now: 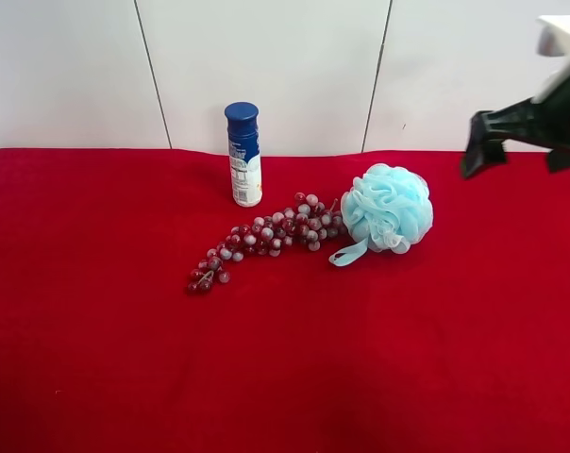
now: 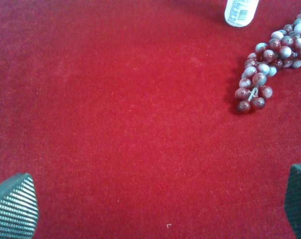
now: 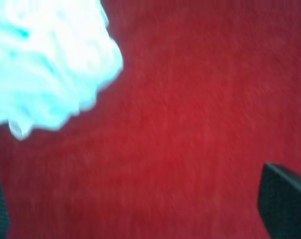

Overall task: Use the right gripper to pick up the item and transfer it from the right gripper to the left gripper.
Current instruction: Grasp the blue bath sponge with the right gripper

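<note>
The right gripper grabs the bath pouf by its ruffled mesh body next, leaving its ribbon loop free, to pass the pouf to my left gripper.
The item, a fluffy light-blue bath pouf with a ribbon loop, lies on the red cloth right of centre in the exterior high view. It touches the grape bunch. The right gripper, on the black arm with a white block at that view's right, hovers open above and to the right of the pouf, apart from it. In the blurred right wrist view the pouf lies ahead and to one side of the open, empty gripper. The left gripper is open and empty over bare cloth. It does not show in the exterior high view.
A red grape bunch lies at mid-table left of the pouf, and shows in the left wrist view. A blue-capped white bottle stands behind it, its base in the left wrist view. A white wall runs behind the red cloth.
</note>
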Controlling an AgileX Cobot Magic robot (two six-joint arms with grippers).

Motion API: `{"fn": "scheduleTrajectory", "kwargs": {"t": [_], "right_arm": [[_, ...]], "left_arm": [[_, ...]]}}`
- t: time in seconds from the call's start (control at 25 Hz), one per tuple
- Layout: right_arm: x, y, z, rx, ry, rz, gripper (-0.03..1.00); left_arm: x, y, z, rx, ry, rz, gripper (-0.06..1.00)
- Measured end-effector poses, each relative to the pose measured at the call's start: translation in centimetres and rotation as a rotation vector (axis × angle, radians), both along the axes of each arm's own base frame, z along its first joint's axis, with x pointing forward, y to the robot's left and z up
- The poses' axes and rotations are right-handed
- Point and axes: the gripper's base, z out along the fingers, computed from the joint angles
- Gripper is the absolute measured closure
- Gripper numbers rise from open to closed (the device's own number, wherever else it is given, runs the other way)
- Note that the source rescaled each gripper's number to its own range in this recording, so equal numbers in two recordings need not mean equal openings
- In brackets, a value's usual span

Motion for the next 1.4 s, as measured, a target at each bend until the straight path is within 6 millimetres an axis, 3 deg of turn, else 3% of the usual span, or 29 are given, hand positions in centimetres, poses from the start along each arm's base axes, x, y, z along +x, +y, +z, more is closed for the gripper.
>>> {"fn": "scheduleTrajectory", "kwargs": {"t": [0.4, 0.72, 1.04, 1.12, 1.2, 1.4], "right_arm": [[4.5, 2.7, -5.6, 0.050, -0.035, 0.033, -0.02], [6.7, 3.3, -10.1, 0.076, -0.029, 0.006, -0.02], [7.1, 3.4, -11.3, 0.088, -0.024, -0.010, -0.02], [7.2, 3.4, -11.3, 0.090, -0.031, -0.012, 0.04], [7.2, 3.4, -11.3, 0.092, -0.034, -0.013, 0.18], [7.2, 3.7, -11.3, 0.096, -0.034, 0.000, 0.75]], "left_arm": [[0.0, 0.0, 0.0, 0.000, 0.000, 0.000, -0.06], [0.0, 0.0, 0.0, 0.000, 0.000, 0.000, -0.06], [0.0, 0.0, 0.0, 0.000, 0.000, 0.000, -0.06], [0.0, 0.0, 0.0, 0.000, 0.000, 0.000, -0.06], [0.0, 0.0, 0.0, 0.000, 0.000, 0.000, -0.06], [0.0, 0.0, 0.0, 0.000, 0.000, 0.000, -0.06]]}}
